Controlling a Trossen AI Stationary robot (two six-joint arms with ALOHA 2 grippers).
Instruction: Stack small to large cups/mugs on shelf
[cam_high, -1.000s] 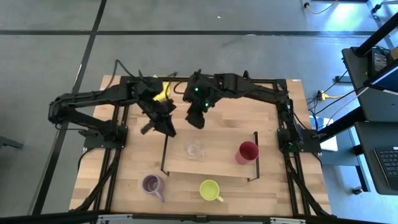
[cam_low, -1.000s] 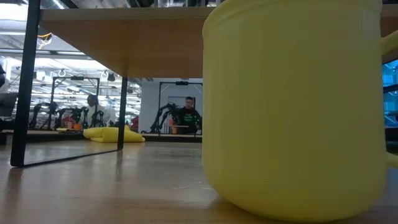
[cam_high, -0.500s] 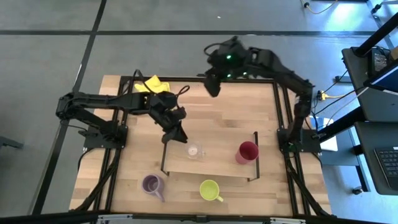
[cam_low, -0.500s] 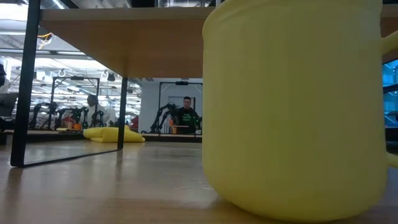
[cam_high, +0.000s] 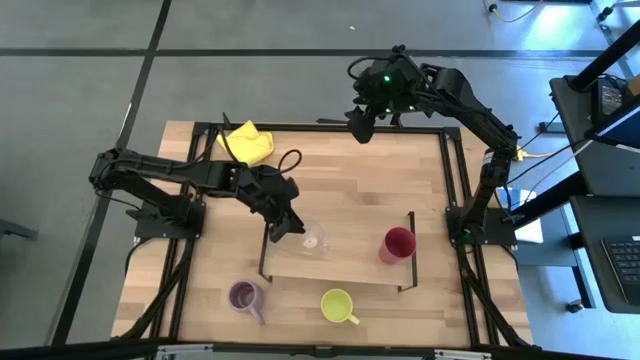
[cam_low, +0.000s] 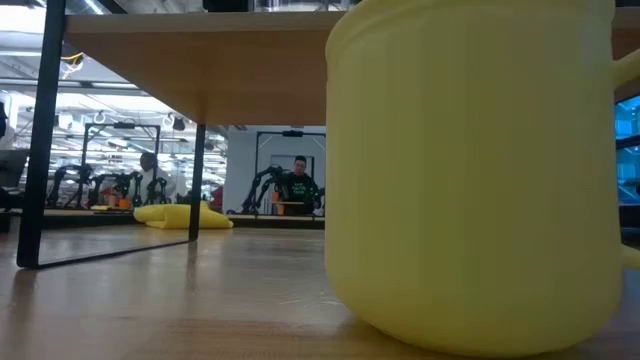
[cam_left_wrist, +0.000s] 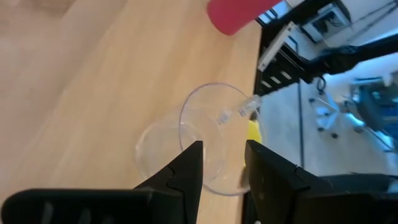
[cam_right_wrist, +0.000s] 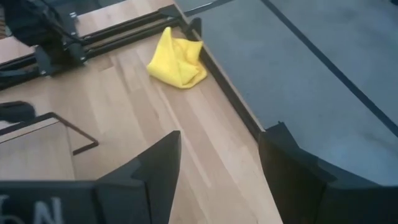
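Note:
The left gripper grabs the clear glass by its rim (cam_high: 305, 238) opposite the handle next, to ready the cups for the stack on the shelf (cam_high: 345, 268).
A clear glass (cam_high: 314, 238) stands on the left part of the shelf (cam_high: 345, 268), a light-wood board with black end frames. The red cup (cam_high: 398, 244) is at the shelf's right end. The purple mug (cam_high: 245, 296) and the yellow-green mug (cam_high: 338, 305) rest on the table in front of the shelf. The yellow-green mug (cam_low: 470, 170) fills the low view. My left gripper (cam_high: 287, 226) is open and slants down at the glass (cam_left_wrist: 211, 130), its fingertips just short of it. My right gripper (cam_high: 360, 125) hangs open, high over the table's far edge. My left gripper comes at the clear glass slanting down from the table's left. I cannot tell whether either finger touches the glass, which stays on the shelf.
A yellow cloth (cam_high: 249, 143) lies crumpled at the table's far left; it also shows ahead in the right wrist view (cam_right_wrist: 177, 59). Black frame rails run along the table's edges. Bare wood lies between the shelf and the far edge.
My left gripper has moved toward the near right, down to the clear glass on the shelf, and has rolled. My right gripper has risen and drawn back from the table's middle to above the far edge. The cups and mugs stay in place.

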